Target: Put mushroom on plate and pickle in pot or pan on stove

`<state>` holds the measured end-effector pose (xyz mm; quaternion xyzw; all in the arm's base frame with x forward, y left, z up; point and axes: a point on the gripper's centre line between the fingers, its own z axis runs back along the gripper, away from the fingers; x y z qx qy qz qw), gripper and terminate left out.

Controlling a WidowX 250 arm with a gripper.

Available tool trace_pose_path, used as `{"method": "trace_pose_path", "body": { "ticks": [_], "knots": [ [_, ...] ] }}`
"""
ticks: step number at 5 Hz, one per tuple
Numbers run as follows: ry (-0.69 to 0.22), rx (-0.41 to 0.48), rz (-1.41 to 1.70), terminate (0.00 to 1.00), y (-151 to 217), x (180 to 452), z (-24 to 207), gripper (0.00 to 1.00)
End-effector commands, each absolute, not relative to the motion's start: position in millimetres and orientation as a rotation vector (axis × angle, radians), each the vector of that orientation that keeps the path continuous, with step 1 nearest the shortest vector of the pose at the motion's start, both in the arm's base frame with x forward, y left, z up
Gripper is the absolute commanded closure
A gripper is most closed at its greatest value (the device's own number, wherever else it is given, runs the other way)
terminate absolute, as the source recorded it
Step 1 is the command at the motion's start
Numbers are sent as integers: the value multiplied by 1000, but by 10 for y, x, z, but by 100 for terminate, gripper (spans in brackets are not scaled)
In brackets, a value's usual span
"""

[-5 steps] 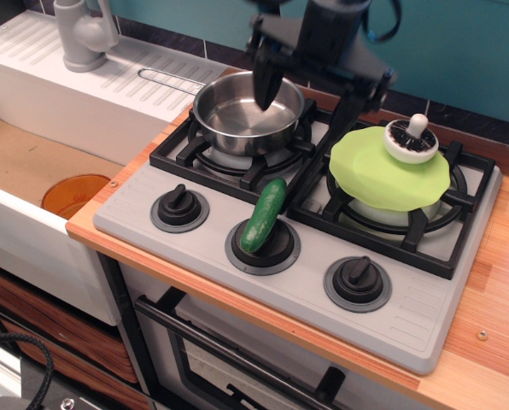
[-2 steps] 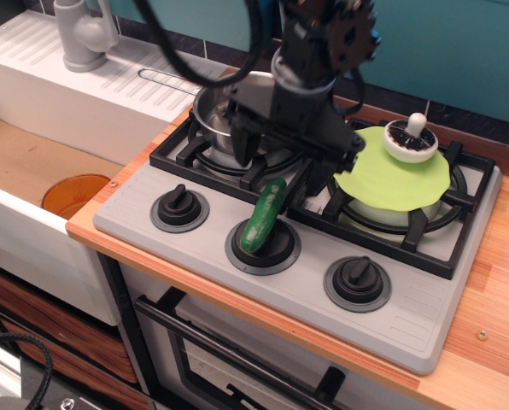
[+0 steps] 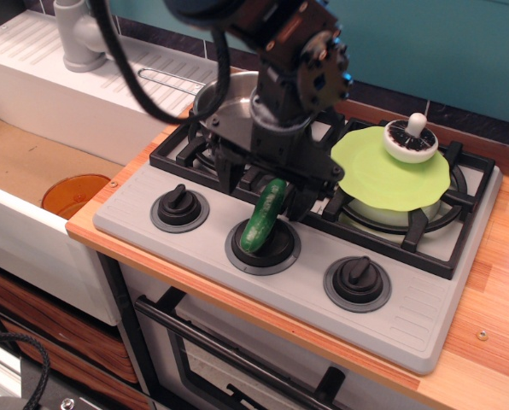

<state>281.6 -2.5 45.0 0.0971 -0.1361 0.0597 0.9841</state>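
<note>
The gripper grabs the pickle by its upper end [image 3: 275, 190] next. Then the pickle goes into the steel pot [image 3: 213, 96] on the stove.
The dark-green pickle [image 3: 262, 219] lies tilted across the middle knob [image 3: 261, 249] of the grey stove [image 3: 408, 318]. My black gripper [image 3: 267, 192] is low over the pickle's upper end. It is open, with one finger [image 3: 230, 175] to the left and the other to the right of the pickle. The white mushroom [image 3: 411, 137] sits cap-down on the lime-green plate [image 3: 391, 179], which rests on the right burner. The steel pot [image 3: 213, 96] stands on the left back burner, mostly hidden behind my arm.
The pot's wire handle [image 3: 165, 81] sticks out toward the white drainboard. An orange disc [image 3: 75, 195] lies in the sink at left, with a grey faucet [image 3: 79, 38] behind it. Knobs sit at the front left [image 3: 179, 207] and front right [image 3: 357, 284]. Wooden counter [image 3: 494, 282] runs along the right.
My gripper has come down and forward from above the gap between the pot and the plate to the pickle's upper end, still open. The pickle, mushroom and plate have not moved.
</note>
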Motion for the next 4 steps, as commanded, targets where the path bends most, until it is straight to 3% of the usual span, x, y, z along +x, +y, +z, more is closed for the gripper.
{"method": "trace_pose_path", "body": {
  "ticks": [1,4],
  "knots": [
    [-348,169,139,0,-59,2907,508,100],
    [-298,177,136,0,-76,2952,757,100]
  ]
}}
